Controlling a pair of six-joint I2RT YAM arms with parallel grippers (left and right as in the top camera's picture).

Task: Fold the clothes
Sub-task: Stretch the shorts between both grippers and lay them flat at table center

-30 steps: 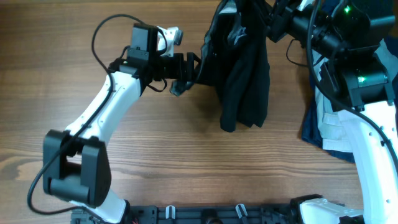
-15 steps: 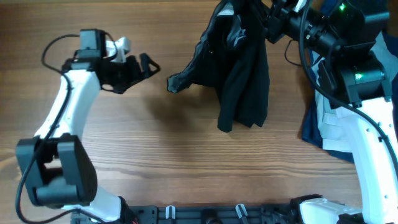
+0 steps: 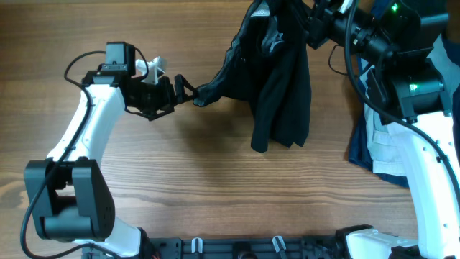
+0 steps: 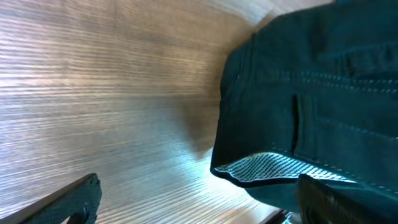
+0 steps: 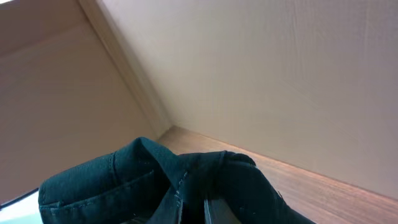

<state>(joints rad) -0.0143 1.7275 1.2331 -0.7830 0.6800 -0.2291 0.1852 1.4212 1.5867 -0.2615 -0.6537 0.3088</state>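
My left gripper grabs the black shorts (image 3: 282,79) by their outstretched corner (image 3: 203,98) showing pale lining next, opposite my right gripper, to spread them for folding.
The black shorts (image 3: 282,79) hang from my right gripper (image 3: 314,20) at the back of the table, and their lower part rests on the wood. In the right wrist view, my right gripper (image 5: 208,213) is shut on bunched black fabric (image 5: 124,180). One corner of the shorts (image 3: 206,93) stretches out to the left. My left gripper (image 3: 184,89) is open just left of that corner. In the left wrist view, the corner and its pale lining (image 4: 270,168) lie between my open fingers (image 4: 199,196), close to the right finger.
A navy garment (image 3: 359,152) and pale fabric (image 3: 381,147) lie at the right edge, partly under my right arm. Bare wooden table (image 3: 215,187) lies in front of the shorts. A black rail runs along the front edge (image 3: 237,248).
My left gripper was at the shorts' corner, pulled away to the left without it, and has come back to the right, open, next to the corner. The right arm held still.
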